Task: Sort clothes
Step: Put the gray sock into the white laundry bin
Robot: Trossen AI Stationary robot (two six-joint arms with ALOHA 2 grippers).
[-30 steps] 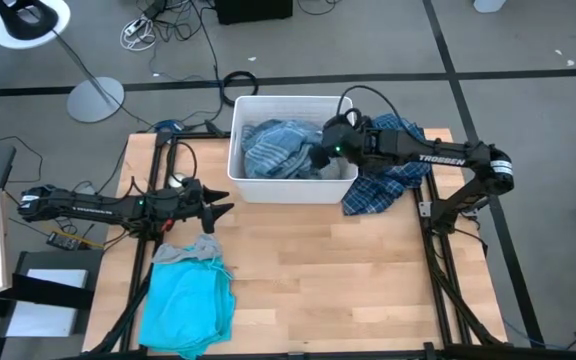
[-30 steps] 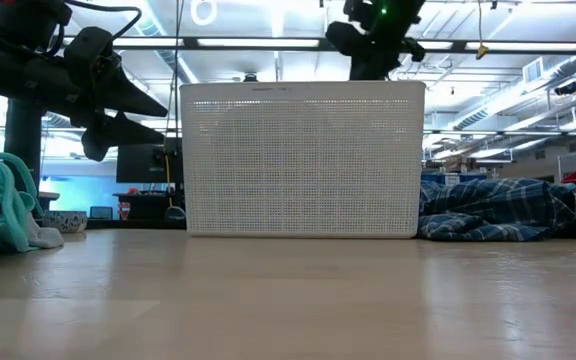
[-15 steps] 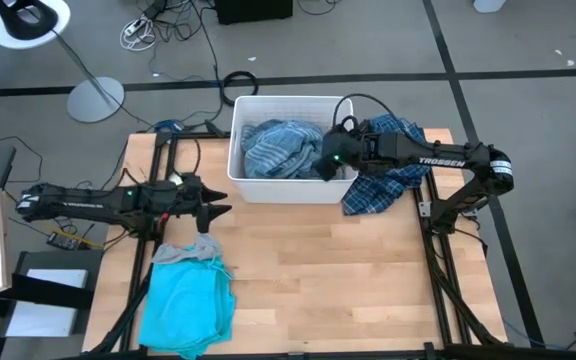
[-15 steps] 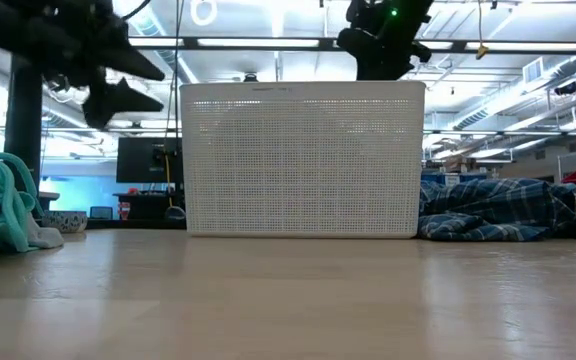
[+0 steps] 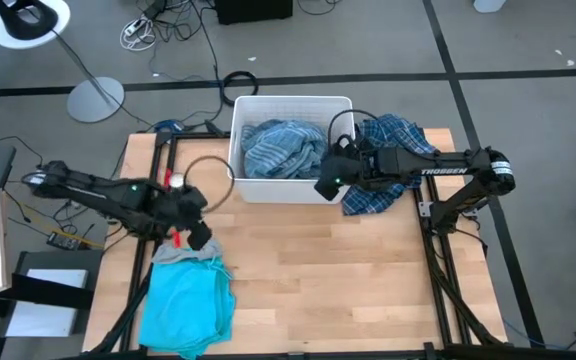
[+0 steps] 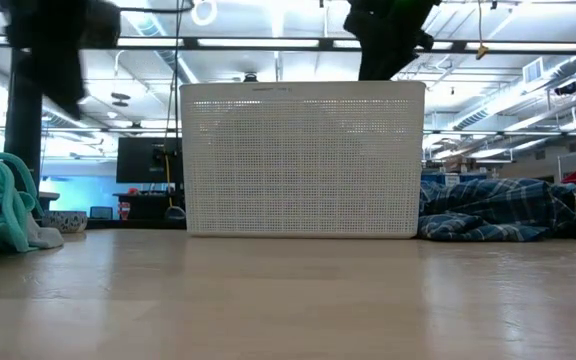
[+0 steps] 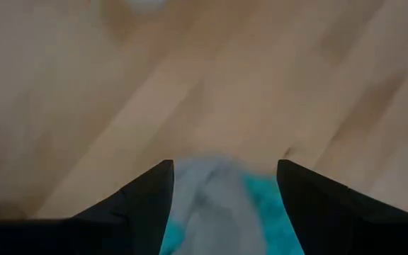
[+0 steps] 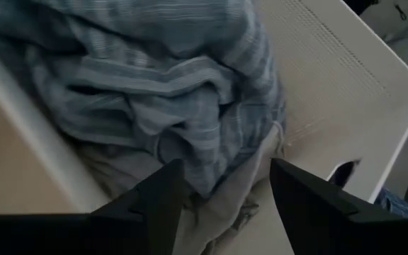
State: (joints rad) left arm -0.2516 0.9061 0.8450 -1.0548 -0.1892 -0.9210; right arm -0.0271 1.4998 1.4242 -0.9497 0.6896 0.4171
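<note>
The left gripper pinches the grey garment by its bunched fold (image 5: 200, 251) (image 7: 220, 209) over the turquoise garment next, to sort it into the white bin.
A bright turquoise garment (image 5: 188, 305) lies at the table's near left, with a plain grey one (image 5: 181, 252) on its far edge. My left gripper (image 5: 200, 240) is open and points down over the grey garment (image 7: 214, 198), which shows between its fingers (image 7: 222, 166) beside the turquoise cloth (image 7: 271, 212). A blue-grey striped shirt (image 5: 278, 148) lies in the white bin (image 5: 288, 100). My right gripper (image 5: 320, 187) is open above the bin's near right corner, over the striped shirt (image 8: 161, 78). A navy-white plaid shirt (image 5: 388, 165) lies right of the bin.
The bin (image 6: 303, 160) stands at the table's far middle. A pale grey cloth (image 8: 218, 205) lies under the striped shirt in the bin. The plaid shirt (image 6: 498, 220) hangs partly over the table's far edge. Bare wood lies across the table's near middle and right.
My left gripper has swung from pointing toward the table's right to pointing down, and has gone toward the near edge over the grey garment. My right gripper has gone toward the near edge, from over the bin's middle to its near right corner. The clothes have kept still.
</note>
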